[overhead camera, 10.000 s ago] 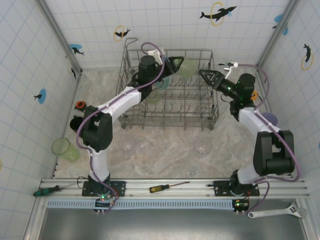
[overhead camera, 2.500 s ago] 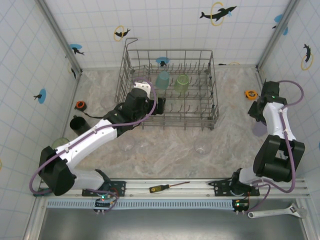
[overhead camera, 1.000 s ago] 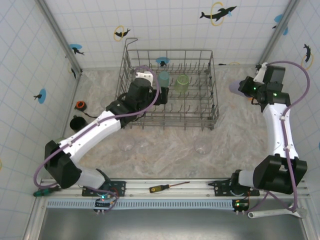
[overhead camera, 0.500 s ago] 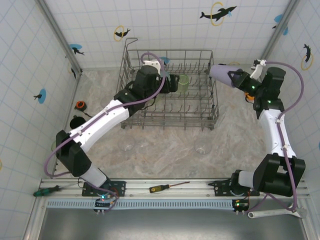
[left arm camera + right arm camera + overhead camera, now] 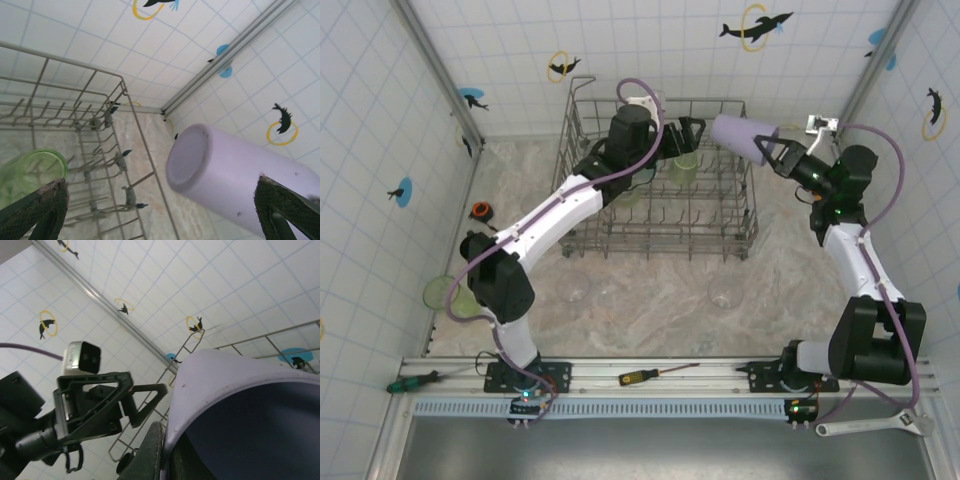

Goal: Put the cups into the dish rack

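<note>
My left gripper needs to move about 1 cm up and about 1 cm outward, turning to face the lavender cup's base [image 5: 720,128], before it closes on the base, because there is a gap between its fingers and the cup's base.
My right gripper [image 5: 769,151] is shut on the rim of a lavender cup [image 5: 738,133], one finger [image 5: 156,447] outside the wall and one inside. It holds the cup sideways in the air above the back right corner of the grey wire dish rack [image 5: 650,251], base pointing left. My left gripper [image 5: 698,133] is open right at that base. In the left wrist view the lavender cup [image 5: 235,175] sits between the spread fingertips [image 5: 42,207], closer to the right one. A pale green cup [image 5: 682,168] stands in the rack.
On the table in front of the rack stand clear glasses [image 5: 725,293] [image 5: 576,290]. At the left are a pale green cup [image 5: 442,293], a black mug [image 5: 471,246] and an orange tape measure [image 5: 480,209]. A screwdriver [image 5: 645,376] lies on the front rail.
My right arm has swung the lavender cup left, from beside the right wall to the rack's back right corner. My left gripper has moved a little way over the rack to meet it, opening wider.
</note>
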Tool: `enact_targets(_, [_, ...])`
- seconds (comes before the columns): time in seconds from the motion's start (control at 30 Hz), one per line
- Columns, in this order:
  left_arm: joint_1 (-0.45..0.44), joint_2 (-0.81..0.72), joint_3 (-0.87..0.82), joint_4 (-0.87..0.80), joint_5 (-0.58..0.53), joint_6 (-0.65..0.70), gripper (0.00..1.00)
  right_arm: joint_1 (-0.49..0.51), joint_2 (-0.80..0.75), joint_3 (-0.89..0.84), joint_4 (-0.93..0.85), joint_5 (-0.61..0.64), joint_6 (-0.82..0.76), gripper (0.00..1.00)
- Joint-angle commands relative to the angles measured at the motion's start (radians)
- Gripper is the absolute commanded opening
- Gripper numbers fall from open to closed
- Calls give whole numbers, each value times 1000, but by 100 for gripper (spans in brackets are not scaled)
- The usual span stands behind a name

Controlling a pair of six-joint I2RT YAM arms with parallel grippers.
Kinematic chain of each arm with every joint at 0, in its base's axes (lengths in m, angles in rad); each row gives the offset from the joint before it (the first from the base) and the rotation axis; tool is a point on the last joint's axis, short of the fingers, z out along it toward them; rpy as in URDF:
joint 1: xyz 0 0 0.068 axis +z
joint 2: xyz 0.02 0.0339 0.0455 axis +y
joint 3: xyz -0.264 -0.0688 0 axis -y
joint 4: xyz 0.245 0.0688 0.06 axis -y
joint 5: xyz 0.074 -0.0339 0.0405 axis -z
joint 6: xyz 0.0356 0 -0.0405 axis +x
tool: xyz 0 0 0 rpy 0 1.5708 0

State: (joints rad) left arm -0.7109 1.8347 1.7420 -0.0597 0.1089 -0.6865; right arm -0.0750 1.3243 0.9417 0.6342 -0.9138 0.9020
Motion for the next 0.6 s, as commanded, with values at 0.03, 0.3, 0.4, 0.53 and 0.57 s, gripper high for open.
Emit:
enact_targets(0.03, [11, 32, 24, 146, 92, -118, 98, 20, 9, -45, 193, -19, 48, 0])
enact_targets(0.3, [27, 93, 27, 247, 155, -241, 98, 37, 19, -114, 371, 3, 117, 0])
enact_targets(0.4, [33, 110, 25, 281, 183, -284, 98, 44, 30, -119, 414, 9, 136, 0])
enact_targets(0.53, [40, 127, 18, 325, 216, -328, 97, 56, 41, -122, 457, 14, 150, 0])
enact_targets(0.57, [42, 130, 16, 331, 223, -337, 98, 57, 44, -123, 463, 17, 152, 0])
